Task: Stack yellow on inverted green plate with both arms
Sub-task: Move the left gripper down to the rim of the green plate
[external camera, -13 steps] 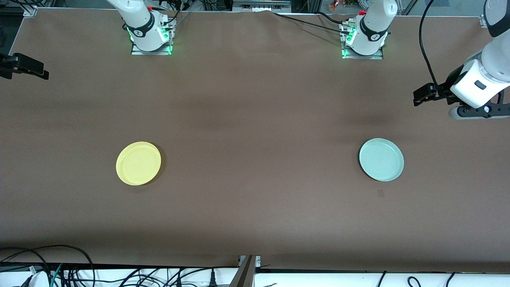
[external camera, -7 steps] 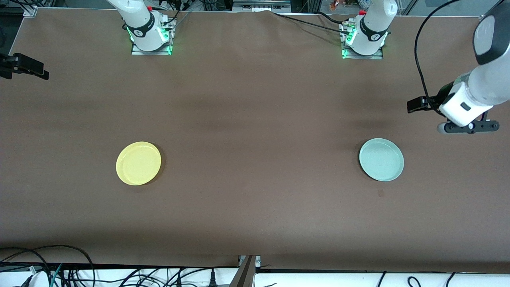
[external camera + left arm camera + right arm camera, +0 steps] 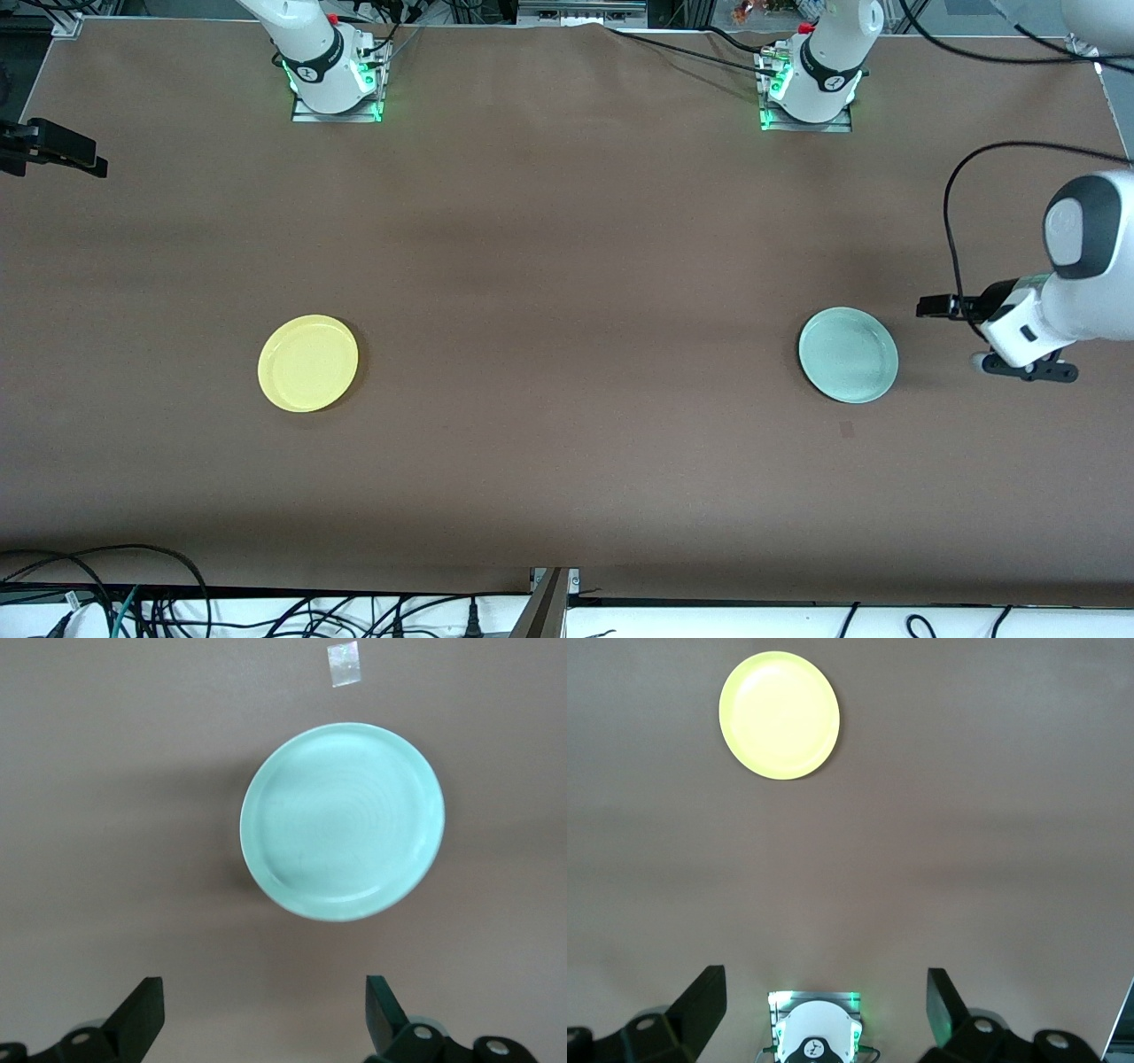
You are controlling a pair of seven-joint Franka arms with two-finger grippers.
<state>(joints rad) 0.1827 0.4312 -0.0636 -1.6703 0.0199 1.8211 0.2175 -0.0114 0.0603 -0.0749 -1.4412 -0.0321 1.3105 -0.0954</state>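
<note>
My left gripper grips the plate by its rim [image 3: 895, 352] next, to invert the green plate [image 3: 848, 354] for stacking.
The yellow plate [image 3: 307, 363] lies rim up on the brown table toward the right arm's end; it also shows in the right wrist view [image 3: 780, 714]. The green plate [image 3: 848, 354] lies rim up toward the left arm's end. My left gripper [image 3: 1028, 366] hangs low over the table beside the green plate, toward the left arm's end. In the left wrist view it [image 3: 263, 988] is open and empty, short of the plate [image 3: 343, 819]. My right gripper [image 3: 824, 983] is open and empty, high over its own base [image 3: 815, 1036], and mostly out of the front view.
The arm bases [image 3: 335, 84] [image 3: 806, 93] stand along the table edge farthest from the front camera. A small tape patch [image 3: 847, 429] lies just nearer the camera than the green plate. A black finger of my right gripper [image 3: 53, 146] juts in at the right arm's end.
My left arm has swung down and toward the front camera, and its gripper now sits beside the green plate. The plates and the right arm have not moved.
</note>
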